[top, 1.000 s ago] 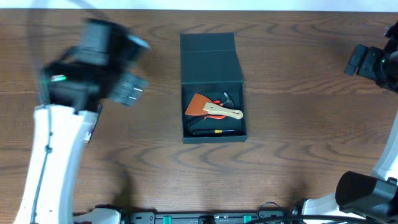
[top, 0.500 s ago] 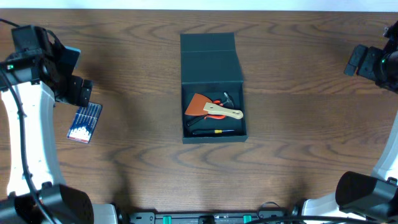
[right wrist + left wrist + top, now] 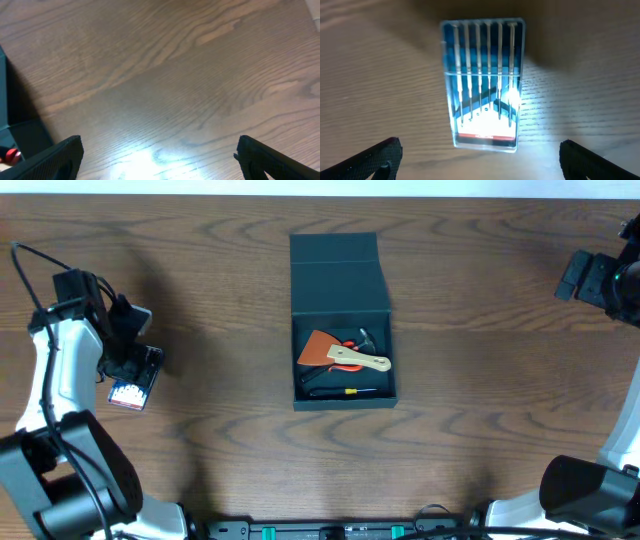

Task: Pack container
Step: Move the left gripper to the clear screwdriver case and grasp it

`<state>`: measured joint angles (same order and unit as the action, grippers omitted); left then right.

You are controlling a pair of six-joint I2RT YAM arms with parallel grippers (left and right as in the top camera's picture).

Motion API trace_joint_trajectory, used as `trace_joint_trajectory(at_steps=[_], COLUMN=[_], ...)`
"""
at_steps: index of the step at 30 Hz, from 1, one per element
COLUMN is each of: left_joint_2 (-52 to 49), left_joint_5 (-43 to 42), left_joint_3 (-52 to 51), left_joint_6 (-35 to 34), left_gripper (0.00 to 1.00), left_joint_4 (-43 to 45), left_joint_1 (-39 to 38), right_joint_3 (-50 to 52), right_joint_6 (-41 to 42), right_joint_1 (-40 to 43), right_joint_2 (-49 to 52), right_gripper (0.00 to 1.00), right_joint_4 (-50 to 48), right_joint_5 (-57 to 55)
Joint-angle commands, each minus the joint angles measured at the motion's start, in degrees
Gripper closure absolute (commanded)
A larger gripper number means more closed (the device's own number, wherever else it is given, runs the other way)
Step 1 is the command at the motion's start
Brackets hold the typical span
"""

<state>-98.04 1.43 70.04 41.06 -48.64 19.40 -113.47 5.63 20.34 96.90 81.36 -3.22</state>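
The robot's left gripper will hold the blue case of bits by both long side edges, so its ends stay free to pack into the container [image 3: 337,275].
The dark teal container [image 3: 337,275] stands at mid-table, its flap lid folded back on the far side. In it lie an orange scraper with a wooden handle [image 3: 345,355], something red, and a thin black screwdriver [image 3: 340,392]. At the left edge of the table my left gripper [image 3: 133,362] hangs open over a small blue case of bits [image 3: 128,390]. In the left wrist view that case [image 3: 482,85] lies just ahead of my left gripper [image 3: 480,165], apart from both fingers. My right gripper [image 3: 160,160] stands open over bare wood at the far right [image 3: 590,278].
The wooden tabletop [image 3: 480,380] spreads between the container and my right arm. A dark corner of the container [image 3: 4,95] shows at the left edge of the right wrist view. The arm bases stand along the front edge.
My left arm has swung back from left of the container to the left edge and settled over the blue case. The right arm and the container have not moved.
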Motion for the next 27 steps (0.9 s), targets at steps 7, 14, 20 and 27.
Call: trace_joint_trajectory(at_steps=[7,14,20,27], left_joint_2=[-6.84,-9.94,-12.07,-14.34], left_joint_5=[-1.01,-1.05,-3.21,-6.75], left_joint_3=[-0.35,-0.35,-0.35,-0.35], left_joint_6=[3.52,3.5,3.41,2.56], left_gripper=[0.02,0.02,0.02,0.02], left_joint_4=[3.06,6.43,9.18,9.9], left_joint_1=[0.31,0.31,0.59,1.86], right_joint_3=[0.28,0.28,0.28,0.28], right_joint_6=[-1.2,-3.67,-5.35,-5.35], right_joint_1=[0.28,0.26,0.28,0.28], right_joint_2=[0.11,0.13,0.13,0.13], right_gripper=[0.01,0.01,0.01,0.01], right_joint_4=[-0.79,-0.61,-0.57,-0.55], right_joint_5=[-4.11,-4.11,-4.09,-4.09])
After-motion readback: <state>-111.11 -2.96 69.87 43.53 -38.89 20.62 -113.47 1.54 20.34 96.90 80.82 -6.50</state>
